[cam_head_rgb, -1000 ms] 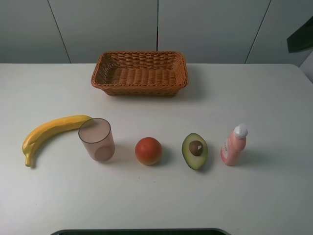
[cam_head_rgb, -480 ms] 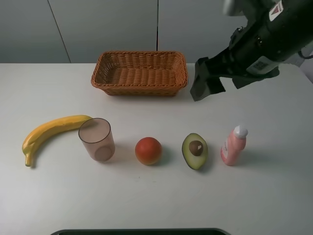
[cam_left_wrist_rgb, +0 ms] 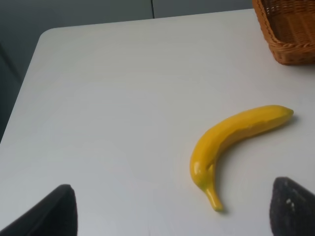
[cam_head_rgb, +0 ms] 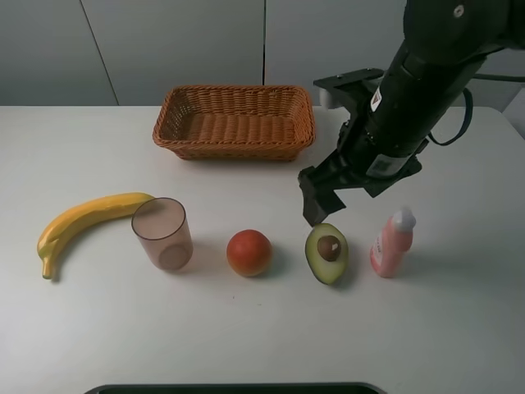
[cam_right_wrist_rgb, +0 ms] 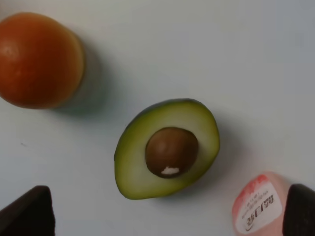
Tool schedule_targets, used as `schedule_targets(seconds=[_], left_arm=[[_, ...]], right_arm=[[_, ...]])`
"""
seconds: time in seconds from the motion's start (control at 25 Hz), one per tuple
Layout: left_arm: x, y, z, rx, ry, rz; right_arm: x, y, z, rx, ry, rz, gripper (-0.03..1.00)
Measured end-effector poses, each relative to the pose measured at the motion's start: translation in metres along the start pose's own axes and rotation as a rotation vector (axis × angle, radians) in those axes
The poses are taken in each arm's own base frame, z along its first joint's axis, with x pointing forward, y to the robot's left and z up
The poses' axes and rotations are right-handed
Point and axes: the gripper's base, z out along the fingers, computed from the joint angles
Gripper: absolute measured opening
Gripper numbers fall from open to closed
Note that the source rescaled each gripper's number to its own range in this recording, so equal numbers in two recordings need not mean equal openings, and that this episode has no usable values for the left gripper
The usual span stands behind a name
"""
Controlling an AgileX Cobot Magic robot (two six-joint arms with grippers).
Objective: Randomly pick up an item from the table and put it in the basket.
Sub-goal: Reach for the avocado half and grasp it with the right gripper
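Observation:
I will put the halved avocado in the wicker basket (cam_head_rgb: 234, 123), so my right gripper will next grab it by its green-skinned sides around the pit (cam_head_rgb: 326, 254).
The halved avocado (cam_head_rgb: 327, 253) lies flesh up with its brown pit showing on the white table (cam_head_rgb: 82, 328), between a red-orange fruit and a pink bottle. My right gripper (cam_head_rgb: 326, 202) hangs just above and behind it, open and empty. In the right wrist view the avocado (cam_right_wrist_rgb: 167, 149) sits between the spread fingertips (cam_right_wrist_rgb: 27, 211), with the gripper (cam_right_wrist_rgb: 162, 216) open wide. The brown wicker basket (cam_head_rgb: 234, 123) stands empty at the back centre. My left gripper (cam_left_wrist_rgb: 170, 216) is open and empty over the table's left part, out of the exterior view.
A banana (cam_head_rgb: 90, 220) lies at the left, also seen in the left wrist view (cam_left_wrist_rgb: 236, 137). A translucent cup (cam_head_rgb: 162, 234) stands beside it. The red-orange fruit (cam_head_rgb: 248, 252) is left of the avocado and the pink bottle (cam_head_rgb: 391, 244) right of it. The basket corner (cam_left_wrist_rgb: 290, 29) shows in the left wrist view.
My right arm has come in from the upper right and lowered toward the avocado. The objects on the table have not moved.

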Motion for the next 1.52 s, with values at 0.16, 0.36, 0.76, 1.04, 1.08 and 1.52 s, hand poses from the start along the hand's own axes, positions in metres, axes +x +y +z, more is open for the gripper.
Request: schedule_targets(seconds=[0.16,0.36,0.76,1.04,1.08,1.52], left_arm=[[0.000,0.000,0.000,0.000,0.000,0.000],[0.000,0.000,0.000,0.000,0.000,0.000],[0.000,0.000,0.000,0.000,0.000,0.000],[0.000,0.000,0.000,0.000,0.000,0.000],[0.000,0.000,0.000,0.000,0.000,0.000],[0.000,0.000,0.000,0.000,0.000,0.000]], right_arm=[[-0.002,-0.001,0.025,0.004,0.044,-0.021,1.00],[-0.005,-0.003,0.050,0.007,0.076,-0.056,1.00],[-0.009,-0.003,0.074,0.006,0.093,-0.090,1.00],[-0.008,-0.004,0.087,0.004,0.131,-0.095,1.00],[-0.008,-0.004,0.089,0.004,0.136,-0.096,1.00],[-0.007,-0.004,0.104,-0.009,0.162,-0.090,1.00]])
